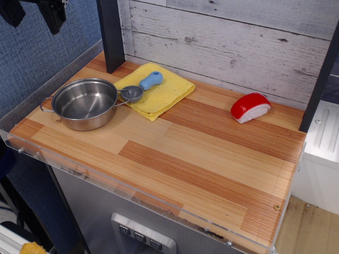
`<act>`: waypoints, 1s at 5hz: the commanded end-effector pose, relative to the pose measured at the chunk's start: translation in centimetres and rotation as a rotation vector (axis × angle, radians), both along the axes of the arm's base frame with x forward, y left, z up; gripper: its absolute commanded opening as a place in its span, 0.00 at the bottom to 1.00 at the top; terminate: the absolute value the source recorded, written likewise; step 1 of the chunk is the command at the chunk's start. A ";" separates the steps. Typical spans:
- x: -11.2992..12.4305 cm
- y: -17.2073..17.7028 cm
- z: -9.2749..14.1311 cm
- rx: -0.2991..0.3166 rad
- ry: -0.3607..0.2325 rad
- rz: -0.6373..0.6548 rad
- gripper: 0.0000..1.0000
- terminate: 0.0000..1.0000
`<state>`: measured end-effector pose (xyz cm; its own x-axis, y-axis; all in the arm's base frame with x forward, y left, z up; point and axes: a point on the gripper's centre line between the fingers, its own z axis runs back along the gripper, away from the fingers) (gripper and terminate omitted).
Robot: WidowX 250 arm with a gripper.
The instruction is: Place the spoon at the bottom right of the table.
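Note:
The gripper grabs the spoon by its light-blue handle [152,80] next, to place it at the bottom right of the table.
The spoon [144,87] lies on a yellow cloth [167,95] at the back left of the table [201,164]. Its grey bowl points toward the front left and nearly touches the pot's handle. Its light-blue handle points toward the back right. My gripper [34,13] shows only as two dark fingers at the top left corner of the view, high above the table's left edge and well away from the spoon. The fingers stand apart with nothing between them.
A steel two-handled pot [86,103] stands left of the spoon. A red and white toy food piece [250,107] lies at the back right. A black post [110,34] rises at the back left, and another stands at the right edge. A clear rim runs along the front edge.

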<state>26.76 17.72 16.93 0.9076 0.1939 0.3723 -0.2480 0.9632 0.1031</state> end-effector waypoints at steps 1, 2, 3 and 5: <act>0.0 0.0 0.0 0.000 0.000 0.000 1.00 0.00; 2.1 -1.5 -0.1 0.029 0.006 -0.064 1.00 0.00; 4.1 -2.9 -0.1 0.026 -0.017 -0.097 1.00 0.00; 8.4 -4.5 -1.6 0.063 -0.022 -0.200 1.00 0.00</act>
<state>34.87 13.24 13.42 0.9358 0.0044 0.3526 -0.0570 0.9886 0.1391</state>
